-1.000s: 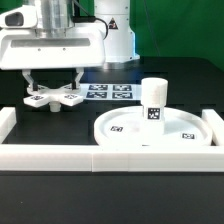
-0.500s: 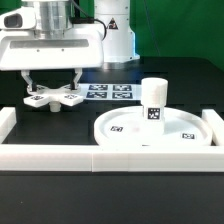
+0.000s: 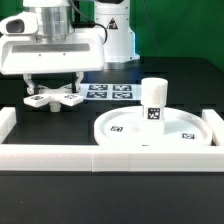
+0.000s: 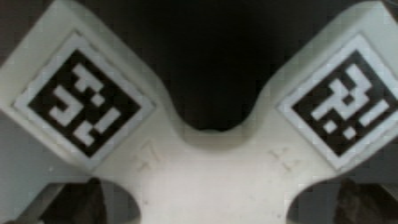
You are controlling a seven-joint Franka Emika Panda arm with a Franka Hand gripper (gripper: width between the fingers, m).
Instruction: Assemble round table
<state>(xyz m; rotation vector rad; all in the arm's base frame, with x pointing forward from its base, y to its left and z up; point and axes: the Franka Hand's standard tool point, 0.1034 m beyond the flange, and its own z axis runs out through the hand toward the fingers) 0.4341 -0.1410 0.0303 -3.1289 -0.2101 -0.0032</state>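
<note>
My gripper should close on the base now, as its fingers reach down on either side of the cross-shaped base's middle.
The white cross-shaped base (image 3: pixel 55 98) lies on the table at the exterior view's left. My gripper (image 3: pixel 54 88) is directly over it, open, with one finger on each side of its middle. In the wrist view the base (image 4: pixel 210 150) fills the picture, with two tagged arms spreading away. My gripper (image 4: pixel 214 203) straddles its centre, and dark fingers (image 4: pixel 63 200) show at the edges. The round top (image 3: pixel 120 130) lies rim up at the exterior view's right. The short cylinder leg (image 3: pixel 153 100) stands upright on it.
The marker board (image 3: pixel 110 91) lies flat behind the base. A long white border rail (image 3: pixel 60 156) runs along the front, with a short piece (image 3: pixel 7 121) at the exterior view's left. The arm's column stands at the back.
The gripper has come down slightly over the cross-shaped base. The parts have not moved.
</note>
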